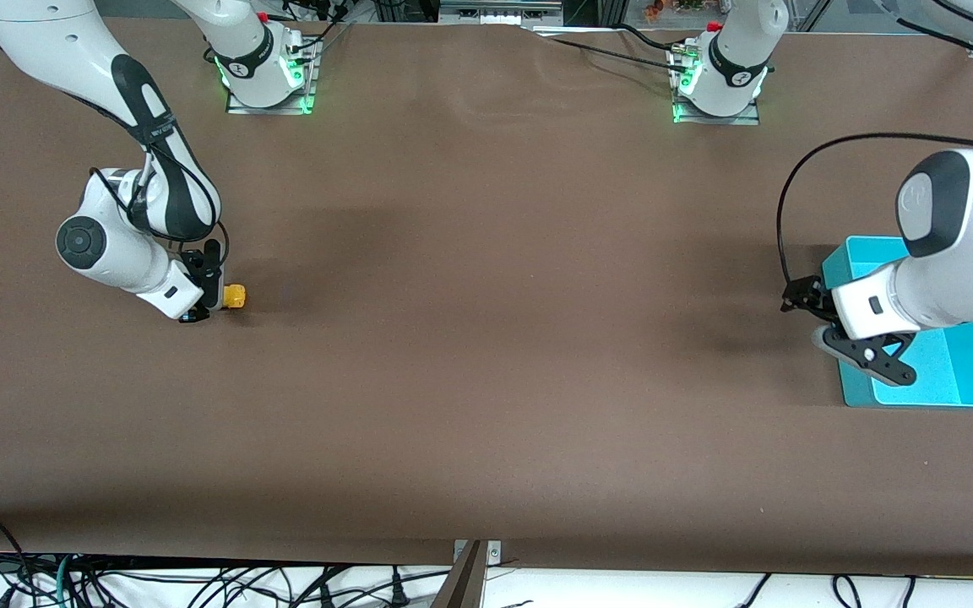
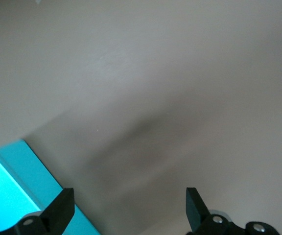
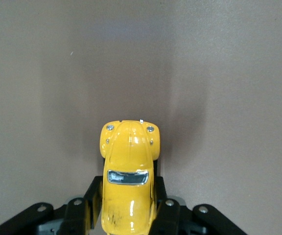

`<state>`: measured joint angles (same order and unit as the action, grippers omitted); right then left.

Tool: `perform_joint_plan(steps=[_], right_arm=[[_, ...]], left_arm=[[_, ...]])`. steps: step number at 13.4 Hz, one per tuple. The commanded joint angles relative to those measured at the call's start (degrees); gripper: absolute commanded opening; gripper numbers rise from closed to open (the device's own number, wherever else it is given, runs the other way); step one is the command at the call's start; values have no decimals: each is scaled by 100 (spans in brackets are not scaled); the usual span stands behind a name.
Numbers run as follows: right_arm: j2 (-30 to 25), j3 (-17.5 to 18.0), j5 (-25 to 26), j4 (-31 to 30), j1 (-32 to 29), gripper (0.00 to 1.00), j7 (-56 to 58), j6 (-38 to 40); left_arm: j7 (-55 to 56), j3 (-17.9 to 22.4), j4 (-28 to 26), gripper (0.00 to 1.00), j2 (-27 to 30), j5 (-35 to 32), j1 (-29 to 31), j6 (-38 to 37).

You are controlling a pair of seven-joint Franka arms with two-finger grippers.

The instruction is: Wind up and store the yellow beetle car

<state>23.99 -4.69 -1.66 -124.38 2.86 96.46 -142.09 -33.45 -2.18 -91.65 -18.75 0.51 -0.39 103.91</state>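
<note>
The yellow beetle car's lower edge (image 1: 235, 305) stands on the brown tabletop in the front view, so the robot's right gripper should open now.
The yellow beetle car (image 1: 236, 296) (image 3: 129, 166) is at the right arm's end of the table, down at the brown tabletop. My right gripper (image 1: 218, 295) (image 3: 129, 205) is shut on it, with a black finger pressed against each side of its body and its rounded nose sticking out past the fingertips. Whether its wheels touch the table is hidden. At the left arm's end of the table, my left gripper (image 1: 809, 323) (image 2: 129, 205) hangs open and empty. It is over the rim of the cyan bin (image 1: 959, 363) (image 2: 9, 186) on the side toward the table's middle.
The brown tabletop (image 1: 486, 338) stretches bare between the two grippers. Both arm bases (image 1: 267, 76) (image 1: 719, 84) stand along the edge farthest from the front camera. Loose cables (image 1: 199, 583) lie below the table edge nearest that camera.
</note>
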Motion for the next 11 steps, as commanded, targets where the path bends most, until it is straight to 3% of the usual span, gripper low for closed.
perform_joint_plan(steps=[1, 3, 7, 11], right_arm=[[457, -76, 52, -262, -146, 14, 163, -47], [431, -76, 60, -262, -146, 98, 494, -47], [107, -76, 25, -244, -146, 100, 734, 268], [-263, -76, 8, -139, -146, 100, 594, 857]], left_arm=[[-871, -177, -563, 100, 723, -201, 144, -37], [-1363, -178, -731, 100, 952, -218, 153, -239], [-2155, -178, -1047, 100, 979, -218, 241, -284], [-2174, -291, -1294, 100, 988, -218, 303, -213]])
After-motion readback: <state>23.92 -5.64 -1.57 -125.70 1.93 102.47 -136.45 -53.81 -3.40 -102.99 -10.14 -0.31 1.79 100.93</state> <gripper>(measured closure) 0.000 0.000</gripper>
